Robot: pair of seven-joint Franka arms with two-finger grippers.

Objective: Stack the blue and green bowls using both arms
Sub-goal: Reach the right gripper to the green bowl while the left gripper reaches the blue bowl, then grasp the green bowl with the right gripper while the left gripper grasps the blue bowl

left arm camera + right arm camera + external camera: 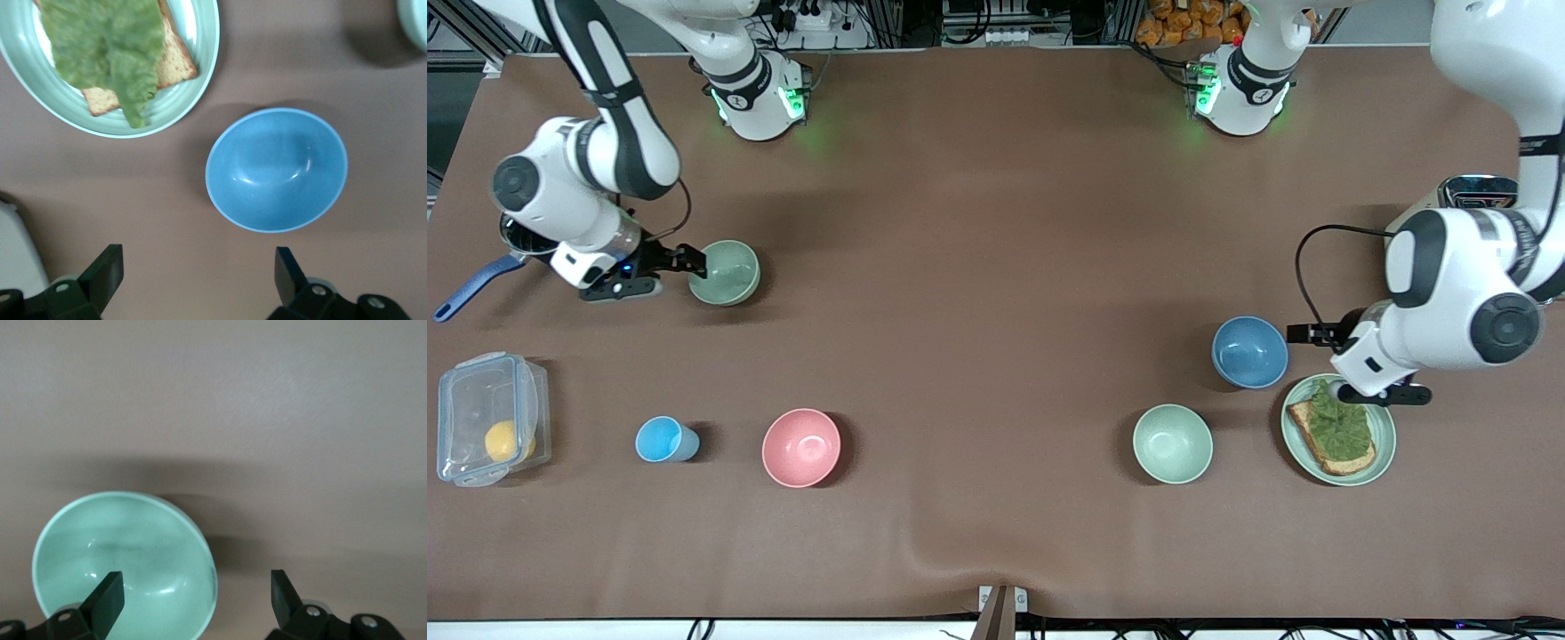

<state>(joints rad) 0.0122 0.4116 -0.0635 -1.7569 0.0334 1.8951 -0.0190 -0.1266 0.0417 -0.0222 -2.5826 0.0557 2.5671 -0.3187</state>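
Next, my left gripper grabs the blue bowl by its rim [1280, 340], to stack it in the green bowl [725, 273].
The green bowl [725, 273] stands upright on the brown table toward the right arm's end; it also shows in the right wrist view [123, 563]. My right gripper [680, 267] is open and low at its rim, with one finger [107, 600] over the bowl's inside and the other outside it. The blue bowl [1249, 352] stands upright toward the left arm's end and shows in the left wrist view [277, 170]. My left gripper [1312, 351] is open and empty just beside it, apart from its rim, with bare table between its fingers [107, 273].
A green plate [1380, 444] with toast and lettuce lies beside the blue bowl, under the left wrist. A paler mint bowl [1172, 443], a pink bowl [801, 447], a light-blue cup [665, 439] and a clear lidded box [489, 431] stand nearer the camera. A blue-handled pan [471, 284] lies under the right arm.
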